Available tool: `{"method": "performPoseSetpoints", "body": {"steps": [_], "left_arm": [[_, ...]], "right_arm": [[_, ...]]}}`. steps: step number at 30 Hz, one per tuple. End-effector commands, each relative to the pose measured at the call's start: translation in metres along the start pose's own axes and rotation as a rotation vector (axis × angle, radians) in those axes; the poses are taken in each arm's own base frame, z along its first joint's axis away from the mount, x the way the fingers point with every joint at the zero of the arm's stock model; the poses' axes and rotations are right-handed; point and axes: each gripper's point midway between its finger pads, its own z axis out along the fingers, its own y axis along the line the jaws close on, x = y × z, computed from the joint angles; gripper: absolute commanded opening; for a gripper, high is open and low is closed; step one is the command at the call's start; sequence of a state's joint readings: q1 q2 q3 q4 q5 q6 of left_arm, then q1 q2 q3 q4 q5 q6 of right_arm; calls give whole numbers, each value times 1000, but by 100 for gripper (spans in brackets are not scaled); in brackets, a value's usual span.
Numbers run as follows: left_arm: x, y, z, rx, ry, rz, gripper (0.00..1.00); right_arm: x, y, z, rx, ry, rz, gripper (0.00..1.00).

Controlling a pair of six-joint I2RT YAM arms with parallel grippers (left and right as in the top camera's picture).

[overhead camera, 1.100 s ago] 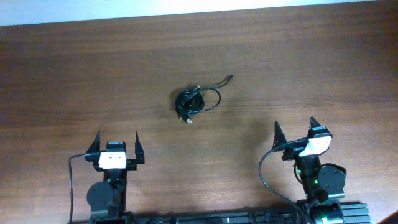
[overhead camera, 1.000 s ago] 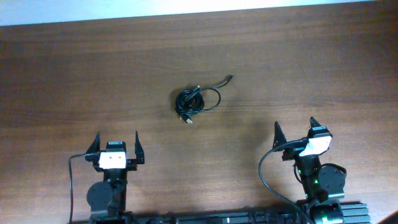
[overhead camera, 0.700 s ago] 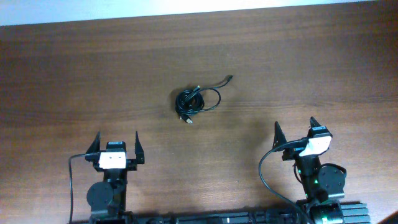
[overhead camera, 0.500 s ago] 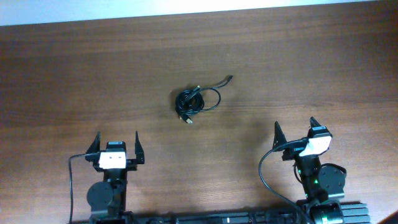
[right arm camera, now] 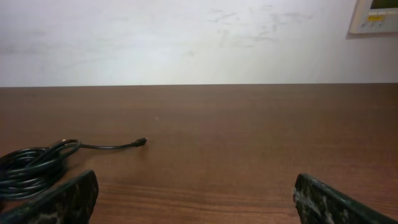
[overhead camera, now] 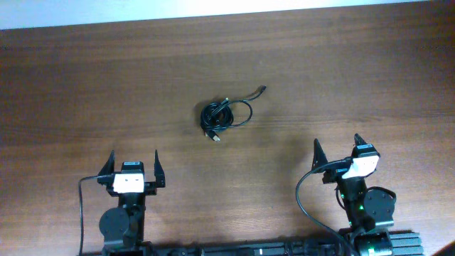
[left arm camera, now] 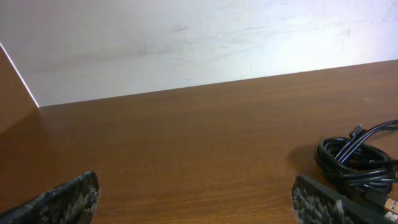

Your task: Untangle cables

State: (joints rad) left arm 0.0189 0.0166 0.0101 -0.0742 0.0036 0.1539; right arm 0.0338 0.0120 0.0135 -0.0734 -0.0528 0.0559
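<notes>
My left gripper grabs the knotted heap of cables by its coiled side (overhead camera: 208,118) (left arm camera: 336,161) next, opposite the trailing thin cable end, so that my right gripper can then help untangle it.
The cables (overhead camera: 222,114) lie as a small black knotted bunch on the wooden table near its middle, with one thin end (overhead camera: 261,89) trailing to the upper right and a plug (overhead camera: 214,136) below. The bunch also shows at the right edge of the left wrist view (left arm camera: 357,162) and at the left edge of the right wrist view (right arm camera: 31,169). My left gripper (overhead camera: 133,163) is open and empty at the near left, well short of the bunch. My right gripper (overhead camera: 337,147) is open and empty at the near right.
The brown wooden table (overhead camera: 106,85) runs back to a white wall (right arm camera: 186,37). A thicker black wire (overhead camera: 302,199) loops beside the right arm's base.
</notes>
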Motion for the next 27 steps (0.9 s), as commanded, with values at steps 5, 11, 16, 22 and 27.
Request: {"method": "performPoseSetpoints", "body": {"steps": [5, 11, 16, 22, 27], "left_arm": [[-3, -4, 0, 24, -14, 16, 99], [-36, 0, -3, 8, -141, 19, 99], [-69, -4, -10, 59, -193, -46, 99], [-125, -13, -3, 177, -140, -161, 99], [-132, -32, 33, 304, 208, -293, 99]], "right_arm": [[3, 0, 0, 0, 2, 2, 99], [3, 0, 0, 0, 2, 2, 99], [3, 0, 0, 0, 2, 2, 99], [3, 0, 0, 0, 2, 2, 99], [3, 0, 0, 0, 2, 2, 99]]}}
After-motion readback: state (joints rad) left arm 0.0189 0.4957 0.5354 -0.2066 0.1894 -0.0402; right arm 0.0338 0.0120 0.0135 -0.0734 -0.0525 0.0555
